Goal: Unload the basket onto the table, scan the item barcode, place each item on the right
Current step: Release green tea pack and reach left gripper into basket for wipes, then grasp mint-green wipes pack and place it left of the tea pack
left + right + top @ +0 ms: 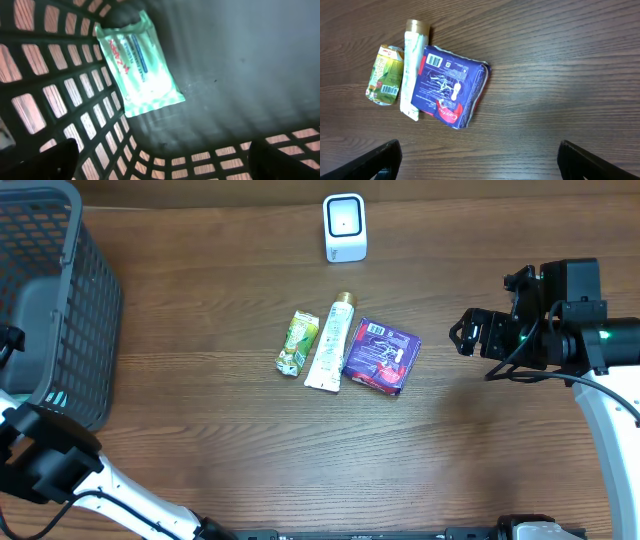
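Note:
The robot's left gripper should place the green wipes pack [140,62] on the table left of the tea pack, so it next needs to grab the pack across its near end [151,92].
Three items lie side by side mid-table: a green pouch [298,342], a white tube [330,342] and a purple pack [381,356] with a barcode on its top face [435,61]. A white scanner [345,227] stands at the back. My right gripper [462,335] hovers open to the right of the purple pack [451,85], with nothing between its fingers [380,160]. In the left wrist view my left gripper [162,160] is open inside the grey basket [240,75]. It is above a green wipes pack [140,62] that lies on the basket floor, and holds nothing.
The grey mesh basket [90,330] fills the table's far left. The left arm's base [241,534] sits at the front left. Bare wood lies between the items and the right arm [600,345].

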Tool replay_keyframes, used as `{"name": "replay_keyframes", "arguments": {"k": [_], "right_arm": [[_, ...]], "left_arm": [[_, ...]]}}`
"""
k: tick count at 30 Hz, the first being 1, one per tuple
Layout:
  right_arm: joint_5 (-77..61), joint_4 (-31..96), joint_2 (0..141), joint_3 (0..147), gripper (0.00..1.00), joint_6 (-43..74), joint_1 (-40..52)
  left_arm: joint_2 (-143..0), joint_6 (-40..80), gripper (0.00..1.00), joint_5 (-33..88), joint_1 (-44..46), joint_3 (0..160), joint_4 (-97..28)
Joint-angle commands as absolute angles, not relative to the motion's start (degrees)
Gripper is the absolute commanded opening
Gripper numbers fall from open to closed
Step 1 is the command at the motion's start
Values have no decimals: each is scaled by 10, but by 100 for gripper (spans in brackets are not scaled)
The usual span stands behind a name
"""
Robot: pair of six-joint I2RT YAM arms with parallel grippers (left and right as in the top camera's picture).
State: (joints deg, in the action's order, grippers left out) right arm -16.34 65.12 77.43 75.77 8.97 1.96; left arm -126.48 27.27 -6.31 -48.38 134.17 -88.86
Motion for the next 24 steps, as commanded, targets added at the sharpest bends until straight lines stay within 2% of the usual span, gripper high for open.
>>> {"name": "replay_keyframes", "arguments": {"k": [1,11,24], "right_arm": [[-166,648,771,769,100,88,18],[-165,646,771,769,100,88,18],[-165,652,771,769,100,88,18]], "left_arm": [[-1275,304,100,-89,-487,1328,-894],[-1276,324,100,-96,-503,1170,-779],[-1276,317,100,-97,-502,1063,-654]]}}
